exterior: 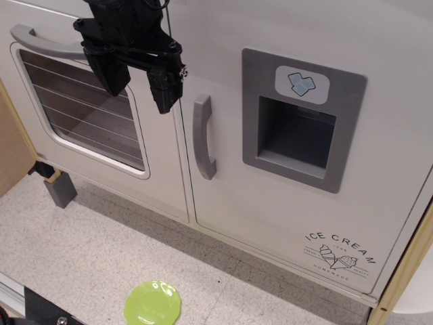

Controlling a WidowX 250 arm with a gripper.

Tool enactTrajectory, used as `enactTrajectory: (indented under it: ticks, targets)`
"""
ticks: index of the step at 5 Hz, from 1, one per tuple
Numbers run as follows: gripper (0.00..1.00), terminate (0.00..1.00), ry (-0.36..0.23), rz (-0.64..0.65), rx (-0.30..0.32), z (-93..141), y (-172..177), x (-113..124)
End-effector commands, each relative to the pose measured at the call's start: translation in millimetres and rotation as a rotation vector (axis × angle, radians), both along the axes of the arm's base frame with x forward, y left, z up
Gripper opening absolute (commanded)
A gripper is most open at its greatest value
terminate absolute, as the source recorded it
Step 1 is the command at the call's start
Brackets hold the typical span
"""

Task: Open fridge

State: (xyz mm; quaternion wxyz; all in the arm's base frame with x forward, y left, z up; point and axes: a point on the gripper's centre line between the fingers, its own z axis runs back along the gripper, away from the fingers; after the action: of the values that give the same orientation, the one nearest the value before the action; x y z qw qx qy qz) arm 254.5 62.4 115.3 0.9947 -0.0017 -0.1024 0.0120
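Next, my gripper grabs the grey vertical handle by its upper part (pixel 201 116), to swing the fridge door open.
The fridge (pixel 270 196) is a large white toy door on the right, shut flush with the cabinet. It has a vertical grey handle (pixel 203 137) at its left edge, a grey recessed dispenser panel (pixel 302 122) with a blue ice-cube sticker (pixel 302 84), and an "ICE CREAM" logo (pixel 342 255) at the lower right. My black gripper (pixel 139 84) hangs in front of the oven door, up and left of the fridge handle and apart from it. Its two fingers (pixel 164 88) stand spread with nothing between them.
The white oven door (pixel 88 108) with a dark wire-racked window and horizontal grey handle (pixel 40 42) is left of the fridge. A green plate (pixel 153 305) lies on the speckled floor below. A grey block (pixel 59 188) sits at the oven's lower left. Wooden posts flank the cabinet.
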Motion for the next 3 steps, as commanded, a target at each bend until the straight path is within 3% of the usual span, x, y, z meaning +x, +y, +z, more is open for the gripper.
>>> enactTrajectory:
  ticks: [1, 2, 3]
  targets:
    - [1.00, 0.00, 0.000, 0.000, 0.000, 0, 0, 0]
    - [1.00, 0.00, -0.068, 0.052, 0.061, -30, -15, 13]
    - [1.00, 0.00, -0.096, 0.052, 0.079, -45, -16, 32]
